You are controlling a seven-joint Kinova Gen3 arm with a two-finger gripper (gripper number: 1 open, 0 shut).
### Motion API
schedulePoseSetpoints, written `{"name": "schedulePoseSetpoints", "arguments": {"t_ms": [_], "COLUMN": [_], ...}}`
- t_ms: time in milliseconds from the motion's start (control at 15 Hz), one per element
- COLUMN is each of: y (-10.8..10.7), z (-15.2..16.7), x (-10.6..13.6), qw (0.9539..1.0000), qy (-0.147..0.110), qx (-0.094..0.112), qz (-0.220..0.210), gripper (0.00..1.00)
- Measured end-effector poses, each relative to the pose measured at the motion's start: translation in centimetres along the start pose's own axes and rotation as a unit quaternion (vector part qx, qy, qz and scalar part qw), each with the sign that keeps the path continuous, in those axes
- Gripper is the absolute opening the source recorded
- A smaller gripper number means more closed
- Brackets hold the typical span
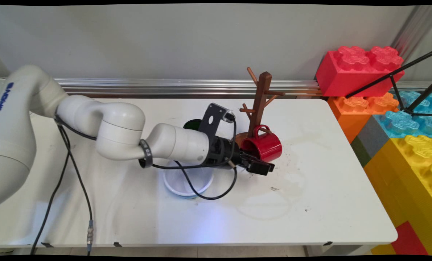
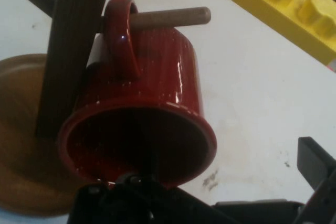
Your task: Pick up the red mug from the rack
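Observation:
The gripper takes hold of the mug by its rim (image 2: 206,137) next, so that the red mug's looped handle (image 2: 122,38) stays free to slide off the wooden peg.
A red mug (image 1: 264,145) hangs tilted on the brown wooden mug tree (image 1: 260,99), its handle looped over a low peg (image 2: 173,18) and its mouth turned toward the hand. My gripper (image 1: 263,167) sits just in front of and below the mug's rim, open. In the hand view the mug (image 2: 157,77) fills the middle, with the tree's post (image 2: 73,51) and round base (image 2: 21,145) to its left. One black finger (image 2: 315,169) shows at the right edge, clear of the mug; the other is hidden low by the linkage and the rim.
A white bowl (image 1: 186,183) lies on the table under my forearm, with a black cable looping over it. A dark green cup (image 1: 193,124) stands behind the wrist. Large red, orange, blue and yellow toy blocks (image 1: 400,119) and a black tripod stand off the table's right end.

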Motion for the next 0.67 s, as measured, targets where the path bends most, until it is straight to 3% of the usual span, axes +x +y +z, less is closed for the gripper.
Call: {"name": "schedulePoseSetpoints", "arguments": {"t_ms": [667], "y": [0.3], "z": [2.9], "x": [-0.3], "qw": [0.9993], "qy": [0.02], "qx": [0.001], "qz": [-0.031], "gripper": [1.0]}}
